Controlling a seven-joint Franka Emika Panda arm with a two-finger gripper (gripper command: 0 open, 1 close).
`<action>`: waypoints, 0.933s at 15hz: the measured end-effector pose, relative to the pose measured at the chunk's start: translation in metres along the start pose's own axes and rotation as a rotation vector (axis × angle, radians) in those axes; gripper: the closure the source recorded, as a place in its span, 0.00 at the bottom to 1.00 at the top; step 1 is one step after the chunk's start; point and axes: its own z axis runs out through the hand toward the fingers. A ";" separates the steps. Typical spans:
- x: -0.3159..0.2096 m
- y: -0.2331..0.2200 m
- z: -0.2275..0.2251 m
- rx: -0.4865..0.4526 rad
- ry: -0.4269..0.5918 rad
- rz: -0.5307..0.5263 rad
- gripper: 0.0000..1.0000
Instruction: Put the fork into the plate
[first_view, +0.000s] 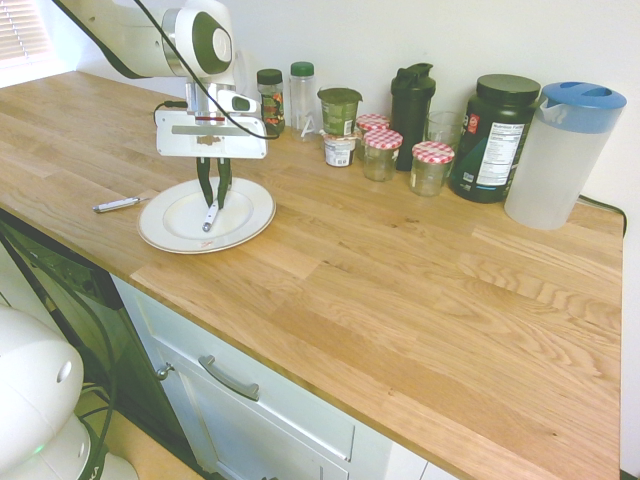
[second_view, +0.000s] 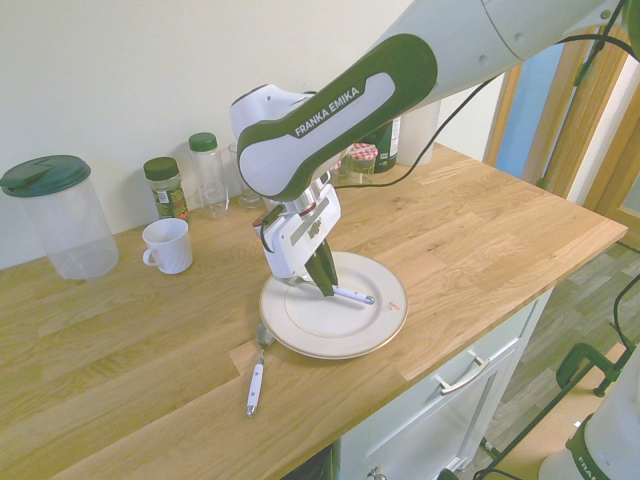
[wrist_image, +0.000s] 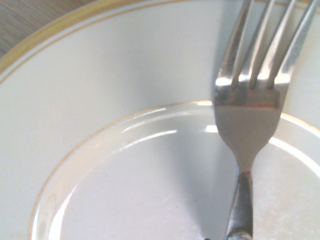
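The fork's white handle reaches the plate's inside, so the fork would lie in the plate (first_view: 252, 212), and it is time for my gripper to open now.
The white plate (first_view: 252, 212) (second_view: 310, 330) lies near the counter's front edge, a small reddish mark on its rim. My gripper (first_view: 213, 200) (second_view: 326, 286) points down over the plate's middle, shut on the fork (first_view: 211, 218) (second_view: 353, 296). The fork's white handle sticks out below the fingers and reaches the plate's inside. In the wrist view the fork's silver tines and neck (wrist_image: 247, 115) lie close over the plate's gold-lined inner ring (wrist_image: 100, 100).
A second white-handled utensil (first_view: 118, 205) (second_view: 256, 375) lies on the wood just beside the plate. Jars, bottles and a lidded pitcher (first_view: 560, 150) line the back wall. A white mug (second_view: 167, 245) stands behind the plate.
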 end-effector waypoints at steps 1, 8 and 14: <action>0.000 0.000 0.000 -0.007 0.002 -0.003 0.00; -0.002 -0.001 0.001 -0.016 0.002 -0.001 0.00; -0.014 -0.008 0.002 -0.016 0.090 0.012 0.00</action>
